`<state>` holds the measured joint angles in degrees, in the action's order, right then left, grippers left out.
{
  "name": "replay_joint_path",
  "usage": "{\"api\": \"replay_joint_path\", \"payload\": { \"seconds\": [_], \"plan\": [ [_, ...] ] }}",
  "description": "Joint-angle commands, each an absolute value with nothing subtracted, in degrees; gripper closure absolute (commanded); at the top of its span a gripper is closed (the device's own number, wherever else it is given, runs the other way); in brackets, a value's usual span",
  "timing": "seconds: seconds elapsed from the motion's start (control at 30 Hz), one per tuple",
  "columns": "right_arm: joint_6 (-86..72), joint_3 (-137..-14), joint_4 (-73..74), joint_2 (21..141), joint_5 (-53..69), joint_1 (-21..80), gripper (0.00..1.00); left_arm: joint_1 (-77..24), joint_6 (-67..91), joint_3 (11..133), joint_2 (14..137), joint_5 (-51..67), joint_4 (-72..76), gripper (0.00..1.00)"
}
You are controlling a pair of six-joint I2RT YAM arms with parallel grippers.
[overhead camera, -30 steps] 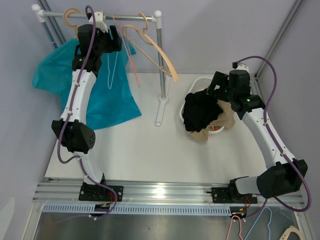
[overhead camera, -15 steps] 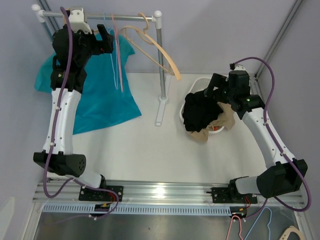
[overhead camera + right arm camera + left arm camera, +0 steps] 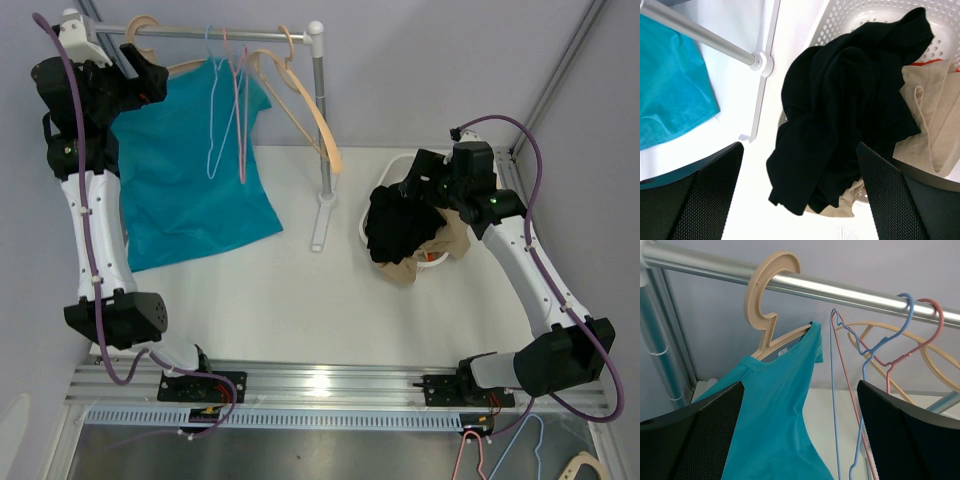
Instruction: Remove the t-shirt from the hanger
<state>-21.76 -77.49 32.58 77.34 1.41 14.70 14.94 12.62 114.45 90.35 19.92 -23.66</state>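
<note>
I should next grab the beige hanger with my left gripper by its neck below the hook [image 3: 150,57]. Then the t-shirt [image 3: 190,170] is free to be removed.
A teal t-shirt [image 3: 190,170] hangs on a beige hanger [image 3: 143,24] whose hook sits on the rail [image 3: 230,32]. In the left wrist view the t-shirt [image 3: 775,420] drapes over both arms of the hanger [image 3: 771,285], its collar beside the hook. My left gripper [image 3: 135,62] is open at the rail's left end, just left of the shirt and apart from it; the shirt shows between the jaws of the left gripper [image 3: 800,440]. My right gripper [image 3: 415,182] is open over the basket, holding nothing, with the black cloth below the right gripper [image 3: 800,195].
Blue [image 3: 213,100] and pink [image 3: 241,110] wire hangers and an empty beige hanger [image 3: 305,100] share the rail. The rack's right post [image 3: 322,120] stands mid-table. A white basket [image 3: 396,163] holds a black garment [image 3: 400,225] and a beige one [image 3: 452,240].
My left gripper has opened, let go at the hangers and swung left to the rail's end. The t-shirt has swung right and hangs flatter. The right arm barely moved.
</note>
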Motion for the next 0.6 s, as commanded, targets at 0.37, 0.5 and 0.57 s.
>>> {"api": "replay_joint_path", "payload": {
  "seconds": [0.37, 0.5, 0.57],
  "plan": [
    [-22.0, -79.9, 32.4, 76.6, 3.8, 15.5, 0.01, 15.2, 13.8, 120.5, 101.6, 25.8, -15.1, 0.01],
    [-22.2, -80.3, 32.7, 74.8, 4.5, 15.6, 0.0, 15.1, 13.9, 121.0, 102.7, 25.8, -10.8, 0.03],
    [-22.1, -80.6, 33.0, 74.3, 4.3, 15.6, 0.01, 15.1, 13.9, 122.2, 104.1, 25.8, -9.5, 0.05]
  ]
}}
